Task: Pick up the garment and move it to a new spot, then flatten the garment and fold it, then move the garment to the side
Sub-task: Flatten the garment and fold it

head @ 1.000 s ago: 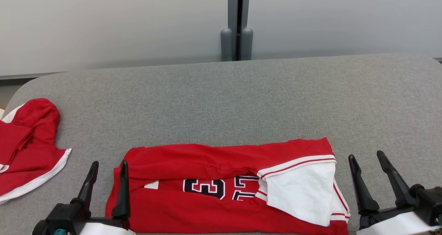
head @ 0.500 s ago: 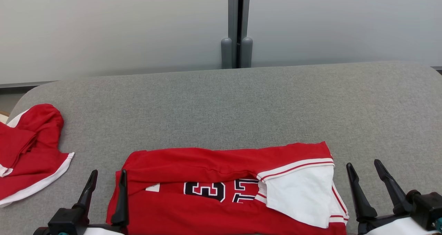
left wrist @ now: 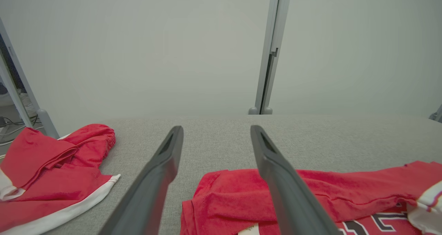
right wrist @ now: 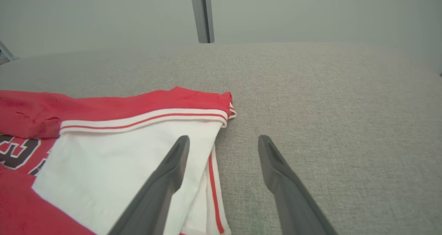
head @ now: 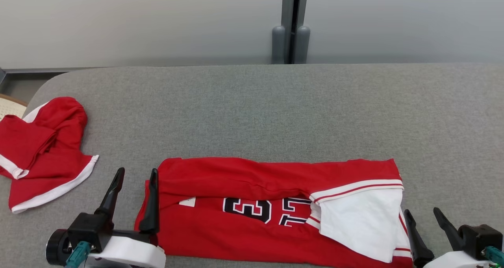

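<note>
The long red band (head: pixel 245 173) needs to be folded in half. My right gripper should grab it by its striped white edge (head: pixel 403 249) next.
The garment (head: pixel 256 185) is a red jersey with black-and-white numbers and a white panel, folded into a long band near the front edge of the grey cushion. My left gripper (head: pixel 137 170) stands open at its left end, the right finger over the red edge, nothing between the fingers. In the left wrist view the left gripper (left wrist: pixel 217 128) points across the garment's (left wrist: pixel 234 197) corner. My right gripper (head: pixel 421 211) is open beside the right end. In the right wrist view the right gripper (right wrist: pixel 224 137) has its left finger over the garment's white panel (right wrist: pixel 121 152).
A second red garment with white trim (head: pixel 43 154) lies crumpled at the cushion's left end, also in the left wrist view (left wrist: pixel 51 166). The grey cushion (head: pixel 275 110) stretches wide behind the jersey. Pale wall panels with a grey post (head: pixel 291 24) stand behind.
The whole picture has shifted right, so the camera has moved. Relative to the jersey, my right gripper has come down and the left has edged forward. Both stay open.
</note>
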